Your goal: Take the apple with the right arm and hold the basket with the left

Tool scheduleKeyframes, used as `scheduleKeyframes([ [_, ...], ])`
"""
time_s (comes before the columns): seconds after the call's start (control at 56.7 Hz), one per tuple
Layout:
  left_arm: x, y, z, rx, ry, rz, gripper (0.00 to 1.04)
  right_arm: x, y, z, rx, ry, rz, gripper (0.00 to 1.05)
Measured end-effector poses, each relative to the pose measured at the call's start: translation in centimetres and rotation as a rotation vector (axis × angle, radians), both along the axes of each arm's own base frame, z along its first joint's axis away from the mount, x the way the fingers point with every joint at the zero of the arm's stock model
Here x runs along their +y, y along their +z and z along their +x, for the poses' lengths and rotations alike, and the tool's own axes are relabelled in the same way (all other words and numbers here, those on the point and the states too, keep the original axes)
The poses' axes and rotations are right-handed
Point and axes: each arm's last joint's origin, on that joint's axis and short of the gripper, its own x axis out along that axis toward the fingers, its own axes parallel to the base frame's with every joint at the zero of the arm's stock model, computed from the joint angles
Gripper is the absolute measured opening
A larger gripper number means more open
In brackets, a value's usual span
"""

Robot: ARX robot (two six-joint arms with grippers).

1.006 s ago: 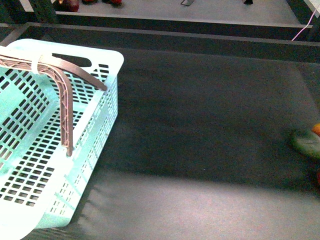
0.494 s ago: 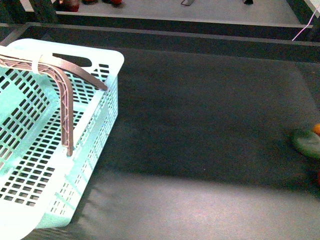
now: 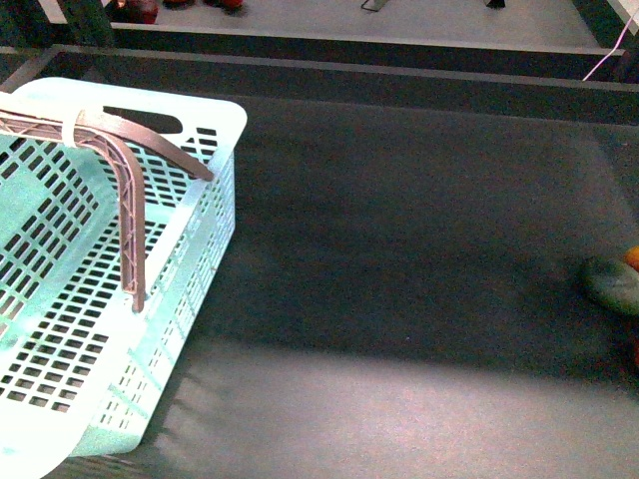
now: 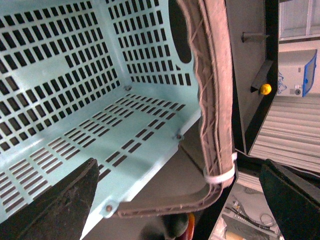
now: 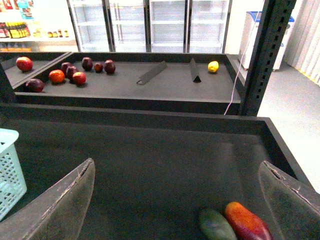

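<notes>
My left gripper grabs the basket by its brown ribbed handle next, to hold the basket steady for the apple.
The mint-aqua basket stands at the table's left, its brown handle swung over its inside. My left gripper is open beside the basket, and the handle and near rim lie between its fingers without touching them. My right gripper is open above the dark table. Ahead of it, nearer one finger, lies a red fruit with an orange-yellow end, apparently the apple, cut off by the frame edge. Neither arm appears in the front view.
A plump, rounded green object touches the apple; it sits at the right edge with a small orange thing behind it. A raised rim bounds the table. Beyond it are several dark red fruits, a lemon and a black post.
</notes>
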Motion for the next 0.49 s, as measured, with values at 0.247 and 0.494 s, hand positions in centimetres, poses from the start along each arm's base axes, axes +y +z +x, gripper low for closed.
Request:
scheduleKeyframes([
  [0.247,1.8,0.2,5.2,0.045,0.021,0.018,0.98,0.0,0.0,0.0,0.0,0.0,0.0,0.96],
  [0.494,2.4,-1.7,7.9,0.1,0.029,0.044,0.98,0.0,0.0,0.0,0.0,0.0,0.0,0.96],
])
